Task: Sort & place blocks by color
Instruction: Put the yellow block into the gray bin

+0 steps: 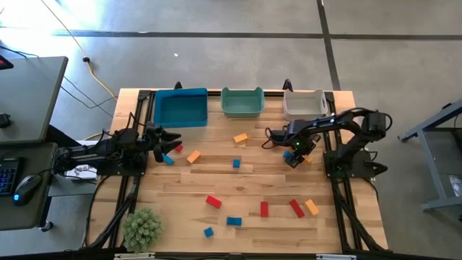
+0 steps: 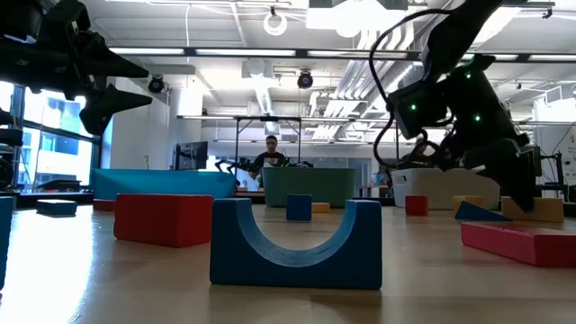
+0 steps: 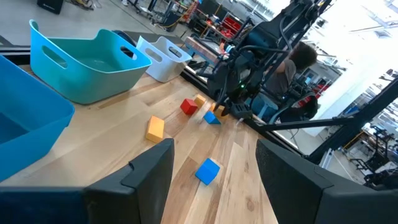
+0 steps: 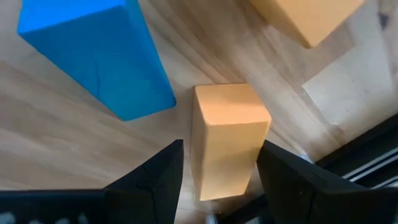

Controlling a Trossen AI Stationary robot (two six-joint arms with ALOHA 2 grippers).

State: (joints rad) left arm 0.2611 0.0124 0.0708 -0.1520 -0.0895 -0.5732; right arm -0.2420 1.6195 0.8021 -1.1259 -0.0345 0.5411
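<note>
I need to pick up the orange block next with my right gripper, holding its two opposite sides, and then I will sort it into the white bin (image 1: 304,105).
Small red, blue and orange blocks lie scattered flat on the wooden table (image 1: 245,180). My right gripper (image 1: 294,157) points down at the table's right side, open, in front of the white bin. Its fingers stand on either side of an orange block (image 4: 227,140) that rests on the table, with a blue block (image 4: 99,56) and another orange block (image 4: 305,18) close by. My left gripper (image 1: 167,142) hovers open at the table's left side, in front of the blue bin, near a red block (image 1: 178,148) and a blue block (image 1: 168,159). My right gripper comes at the orange block from above, one finger (image 4: 155,180) on each side of it. I cannot tell whether the fingers touch the block's sides (image 4: 199,162). The block stands on the table.
A blue bin (image 1: 180,107), a teal bin (image 1: 241,102) and a white bin (image 1: 303,103) line the far edge. More blocks lie mid-table and near the front, among them a blue arch (image 2: 295,243). A small green plant (image 1: 143,229) sits at the near left corner.
</note>
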